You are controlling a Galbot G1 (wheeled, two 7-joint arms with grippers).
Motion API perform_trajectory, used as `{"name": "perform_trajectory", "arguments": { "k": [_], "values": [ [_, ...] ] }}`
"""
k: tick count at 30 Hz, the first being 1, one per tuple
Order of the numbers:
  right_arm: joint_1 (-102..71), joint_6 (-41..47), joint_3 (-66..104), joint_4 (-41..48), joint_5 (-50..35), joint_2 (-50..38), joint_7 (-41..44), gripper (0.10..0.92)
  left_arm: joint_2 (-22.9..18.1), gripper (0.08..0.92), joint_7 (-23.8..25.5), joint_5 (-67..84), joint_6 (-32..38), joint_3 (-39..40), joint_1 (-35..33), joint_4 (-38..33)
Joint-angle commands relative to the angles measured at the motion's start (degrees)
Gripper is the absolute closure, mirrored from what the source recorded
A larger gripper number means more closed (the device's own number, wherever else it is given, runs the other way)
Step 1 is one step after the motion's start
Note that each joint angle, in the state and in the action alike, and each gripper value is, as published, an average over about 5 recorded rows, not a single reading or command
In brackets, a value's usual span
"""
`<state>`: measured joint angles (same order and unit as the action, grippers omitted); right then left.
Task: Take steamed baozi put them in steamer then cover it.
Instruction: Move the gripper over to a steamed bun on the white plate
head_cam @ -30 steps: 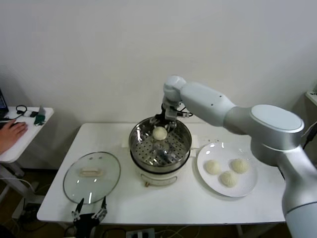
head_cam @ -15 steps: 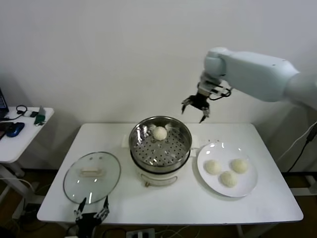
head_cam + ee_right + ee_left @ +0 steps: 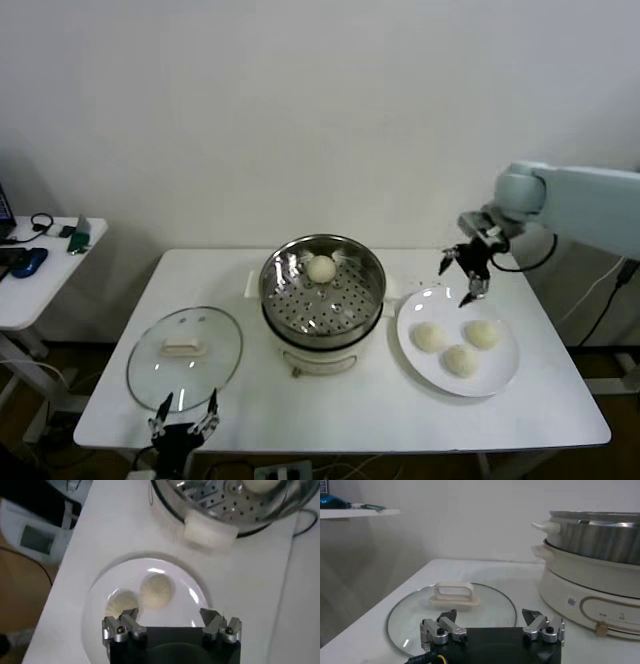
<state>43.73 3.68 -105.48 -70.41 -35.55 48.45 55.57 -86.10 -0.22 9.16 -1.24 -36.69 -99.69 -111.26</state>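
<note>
My right gripper grabs the plated baozi nearest it by its round sides next, to fill the steamer.
One cream-white baozi (image 3: 322,268) lies on the perforated tray of the shiny steamer (image 3: 280,300) at the table's middle; it also shows in the right wrist view (image 3: 260,484). Three baozi (image 3: 430,337) (image 3: 483,333) (image 3: 461,360) lie on a white plate (image 3: 502,375) to the right. My right gripper (image 3: 467,275) is open and empty, hovering above the plate's far edge; two baozi (image 3: 156,591) (image 3: 122,602) show below it. The glass cover (image 3: 150,375) with its cream handle (image 3: 454,592) lies flat at the left. My left gripper (image 3: 183,426) is open, low at the front table edge beside the cover.
A side table (image 3: 60,270) with a computer mouse and small items stands at far left. The steamer's cream base sits under the steel pot, and its side handle (image 3: 210,530) sticks out between plate and pot. The white wall is behind the table.
My right gripper, empty, has swung from over the steamer up and rightward, then down to above the plate. The baozi stays in the steamer. The hand at the side table is gone.
</note>
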Motion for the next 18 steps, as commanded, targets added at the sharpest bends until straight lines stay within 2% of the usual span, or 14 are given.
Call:
{"name": "perform_trajectory", "arguments": {
  "k": [1, 18],
  "values": [
    [-9.27, 9.95, 3.83, -2.5, 2.67, -2.72, -5.88, 0.203, -0.04, 0.177, 0.02, -0.01, -0.02, -0.11, -0.21, -0.26],
    [-20.59, 11.68, 13.61, 5.21, 7.66, 3.87, -9.37, 0.203, -0.17, 0.177, -0.16, -0.36, 0.61, -0.25, -1.38, 0.11]
  ]
}}
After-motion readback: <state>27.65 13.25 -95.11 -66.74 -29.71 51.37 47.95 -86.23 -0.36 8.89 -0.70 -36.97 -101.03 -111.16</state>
